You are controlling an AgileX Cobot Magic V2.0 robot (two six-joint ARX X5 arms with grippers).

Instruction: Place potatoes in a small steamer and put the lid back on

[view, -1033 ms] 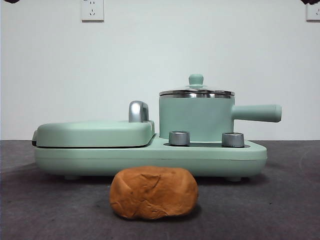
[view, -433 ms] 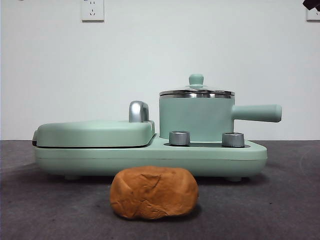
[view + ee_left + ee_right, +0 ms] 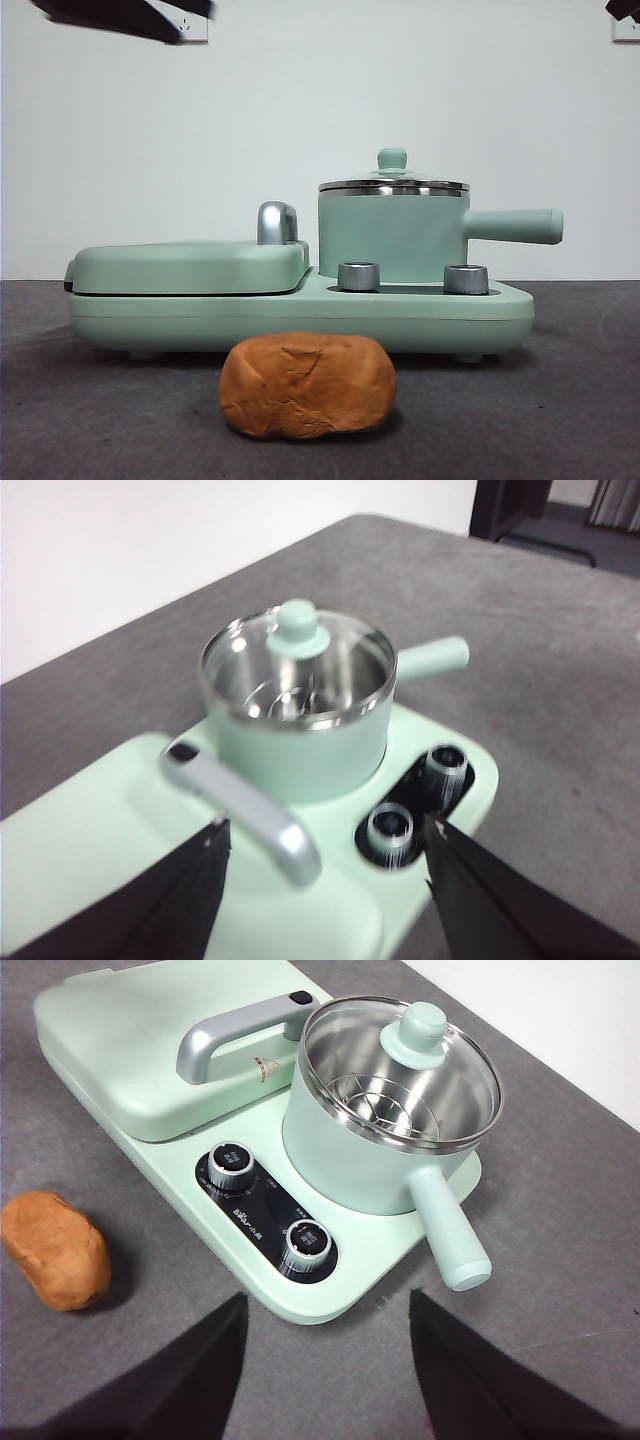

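I should next take the glass lid [image 3: 392, 183] by its narrow green knob [image 3: 392, 159] with my left gripper, because the lid covers the whole steamer, too wide for my fingers.
The potatoes, one orange-brown wrinkled lump [image 3: 308, 386] [image 3: 55, 1250], lie on the dark table in front of the appliance. The small steamer [image 3: 392, 240] [image 3: 300, 750] [image 3: 350, 1160] stands on the right half of the base, its long handle pointing right. The glass lid [image 3: 392, 183] with green knob [image 3: 297, 630] [image 3: 420, 1035] sits on it. My left gripper [image 3: 325, 825] hovers open over the griddle side, facing the pot; its arm [image 3: 120, 15] shows blurred at top left. My right gripper [image 3: 327, 1298] hangs open high above the table, by the front of the base.
A flat green lidded griddle [image 3: 190, 265] [image 3: 130, 1040] with a chrome handle [image 3: 277, 222] [image 3: 250, 810] fills the left half of the base [image 3: 300, 315]. Two steel knobs [image 3: 359, 276] [image 3: 466, 279] sit at the front of the pot. A white wall stands behind.
A dark, blurred arm has swung into the top left of the front view. The potato, pot and lid have not moved.
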